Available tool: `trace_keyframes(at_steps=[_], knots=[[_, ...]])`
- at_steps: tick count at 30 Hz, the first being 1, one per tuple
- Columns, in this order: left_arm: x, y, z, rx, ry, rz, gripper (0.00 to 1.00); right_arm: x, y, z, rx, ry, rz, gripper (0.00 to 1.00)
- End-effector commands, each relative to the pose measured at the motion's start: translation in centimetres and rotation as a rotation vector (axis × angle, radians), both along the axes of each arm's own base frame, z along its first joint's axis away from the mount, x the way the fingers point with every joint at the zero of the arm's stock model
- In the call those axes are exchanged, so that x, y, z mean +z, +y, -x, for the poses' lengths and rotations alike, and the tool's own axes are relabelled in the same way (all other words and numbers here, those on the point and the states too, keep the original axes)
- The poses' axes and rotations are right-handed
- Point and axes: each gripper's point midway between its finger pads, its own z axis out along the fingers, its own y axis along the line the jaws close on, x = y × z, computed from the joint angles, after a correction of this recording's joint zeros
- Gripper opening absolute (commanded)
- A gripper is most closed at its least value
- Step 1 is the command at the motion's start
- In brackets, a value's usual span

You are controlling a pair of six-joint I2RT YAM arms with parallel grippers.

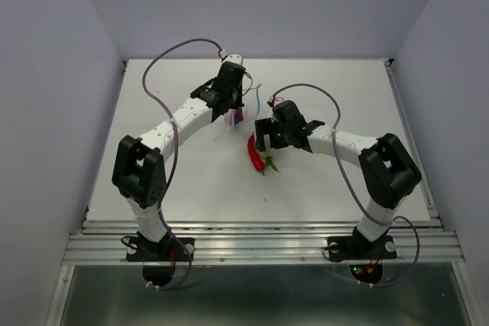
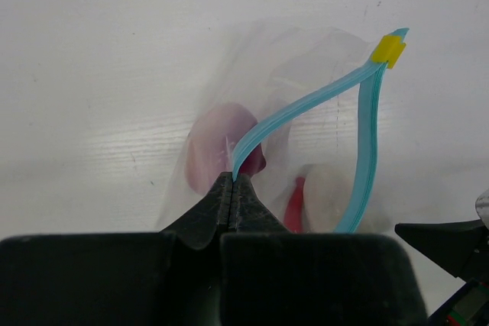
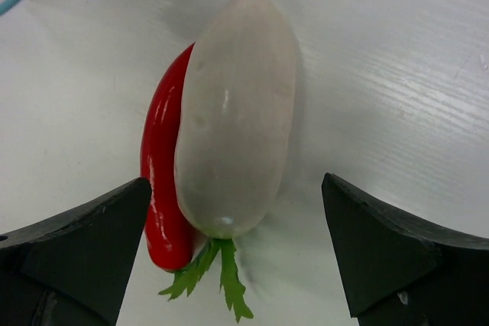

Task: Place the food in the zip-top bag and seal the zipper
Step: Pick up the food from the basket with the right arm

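Note:
I will grab the white egg-shaped vegetable near its stem with my right gripper, so that its rounded end stays free to go into the bag.
My left gripper [image 2: 233,179] is shut on one lip of the light-blue zipper [image 2: 306,104], holding the mouth of the clear zip-top bag [image 2: 306,59] apart; a yellow slider [image 2: 388,50] sits at the zipper's far end. The purplish-pink ball [image 2: 221,143] shows through the bag's plastic. The white egg-shaped vegetable [image 3: 237,104] with green stem [image 3: 221,272] lies on the table against the red chili [image 3: 159,181]. My right gripper [image 3: 237,223] is open, its fingers either side of both, touching neither. From above, the chili [image 1: 253,152] lies just under the right gripper [image 1: 264,140].
The white table [image 1: 344,97] ends at a metal rail along its near edge [image 1: 260,238]. Grey walls stand at the back and sides. One right fingertip [image 2: 443,234] shows beside the bag's mouth in the left wrist view.

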Motion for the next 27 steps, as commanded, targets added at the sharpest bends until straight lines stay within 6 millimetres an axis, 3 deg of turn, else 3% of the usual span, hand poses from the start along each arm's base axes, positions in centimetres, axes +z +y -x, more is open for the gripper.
trace_keyframes(at_steps=[1,11,13,15,18,23,27], knots=[[1.6,0.3,-0.2,0.015,-0.041,0.006,0.00,1.3,0.9,-2.4,-0.052,-0.090,-0.016,0.98],[1.2,0.5,-0.4,0.028,-0.029,0.001,0.00,0.1,2.0,-1.8,-0.028,-0.060,-0.048,0.83],[1.3,0.5,-0.5,0.033,-0.031,0.003,0.00,0.1,1.9,-1.9,-0.035,-0.063,-0.043,0.75],[1.2,0.6,-0.4,0.034,-0.027,0.000,0.00,0.3,2.0,-1.9,-0.031,-0.068,-0.047,0.59],[1.5,0.6,-0.5,0.035,-0.032,0.004,0.00,0.8,2.0,-1.9,-0.032,-0.075,-0.054,0.49],[1.2,0.7,-0.5,0.039,-0.027,-0.001,0.00,1.5,1.8,-1.7,-0.036,-0.086,-0.063,0.41],[1.2,0.8,-0.4,0.044,-0.025,0.002,0.00,2.3,1.3,-1.8,-0.053,-0.112,-0.057,0.40]])
